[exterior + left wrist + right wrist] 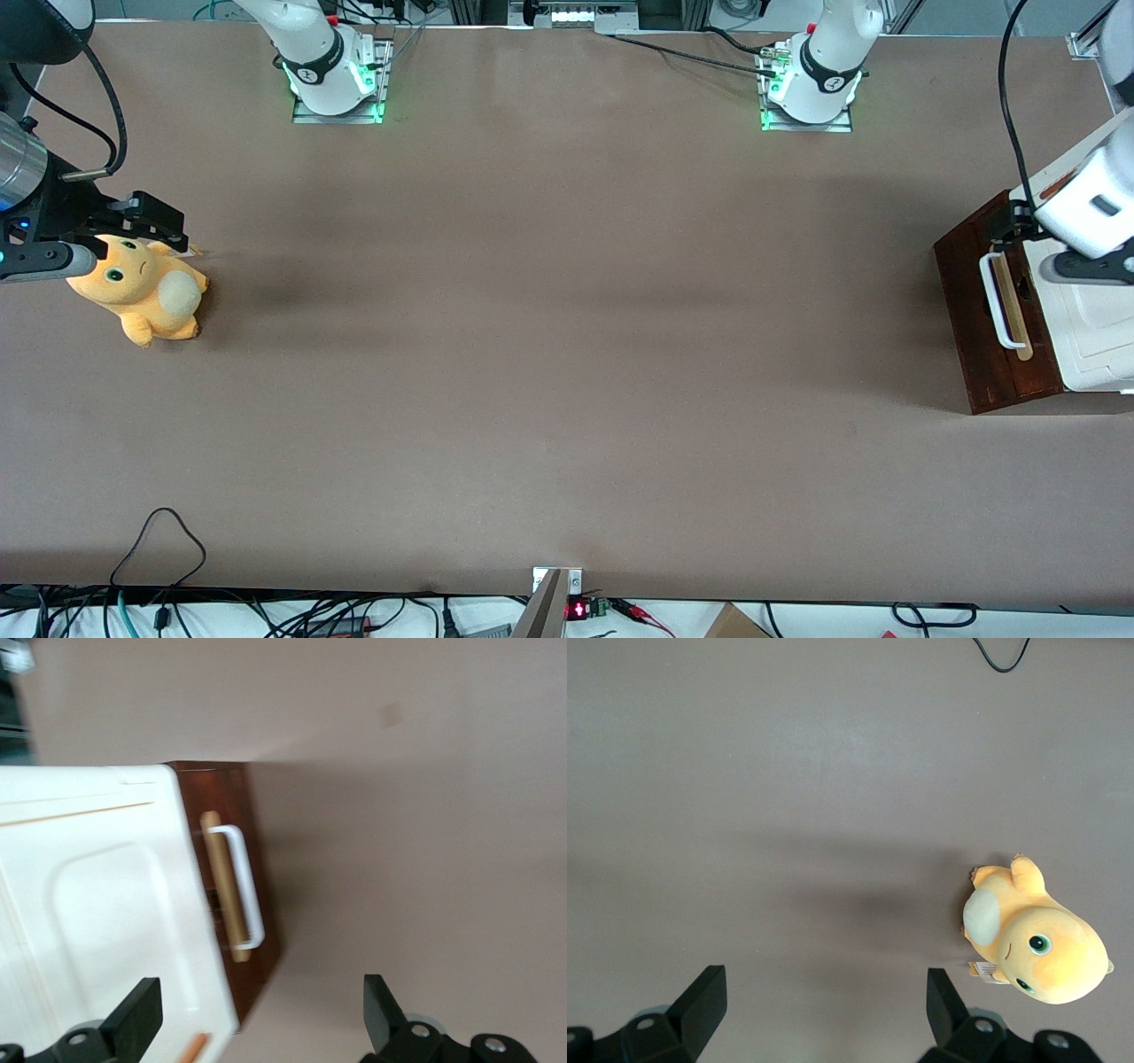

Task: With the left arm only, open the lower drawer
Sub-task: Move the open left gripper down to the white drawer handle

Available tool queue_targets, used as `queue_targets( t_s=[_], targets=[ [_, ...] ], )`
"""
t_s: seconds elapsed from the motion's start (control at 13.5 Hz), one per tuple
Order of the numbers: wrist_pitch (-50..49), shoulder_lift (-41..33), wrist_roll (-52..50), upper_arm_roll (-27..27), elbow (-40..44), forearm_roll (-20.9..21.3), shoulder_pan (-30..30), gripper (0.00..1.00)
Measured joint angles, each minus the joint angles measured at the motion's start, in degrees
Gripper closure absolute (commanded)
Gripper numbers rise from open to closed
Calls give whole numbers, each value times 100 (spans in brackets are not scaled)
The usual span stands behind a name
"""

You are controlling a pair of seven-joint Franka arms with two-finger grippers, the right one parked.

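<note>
My left gripper next needs to grab the drawer front by its white loop handle, to open the lower drawer.
The lower drawer shows its dark reddish-brown front at the working arm's end of the table. A white loop handle lies on a pale wood strip along that front. The left arm reaches over the cabinet. Its black gripper hovers above the drawer front, by the handle's end farther from the front camera. In the left wrist view the gripper is open and holds nothing. One finger is over the white top and the other over the table. The drawer front and handle lie between and ahead of them.
The white cabinet top sits above the drawer. An orange plush toy lies at the parked arm's end. A black cable loop rests near the table edge closest to the front camera.
</note>
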Motion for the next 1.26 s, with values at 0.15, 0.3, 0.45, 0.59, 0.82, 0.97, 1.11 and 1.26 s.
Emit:
queue_targets(
  t_s=[0.15,0.3,0.45,0.59,0.82,0.97,1.11,1.26],
  targets=[
    [-2,114,-333,-319,-258,929,-16,0],
    [-5,210,-863,-570,-556,1636,-25,0],
    [-15,303,-1663,-871,-984,2396,-29,0],
    [-25,415,-2595,-1176,-1542,3055,-36,0],
    [-27,697,-3688,-1332,-2261,3939,-52,1],
    [-27,906,-4422,-1328,-2713,4513,-50,1],
    [-30,1122,-4852,-1328,-3030,4881,-50,1],
    [-124,1330,-5058,-1326,-3174,5272,-50,3]
  ],
)
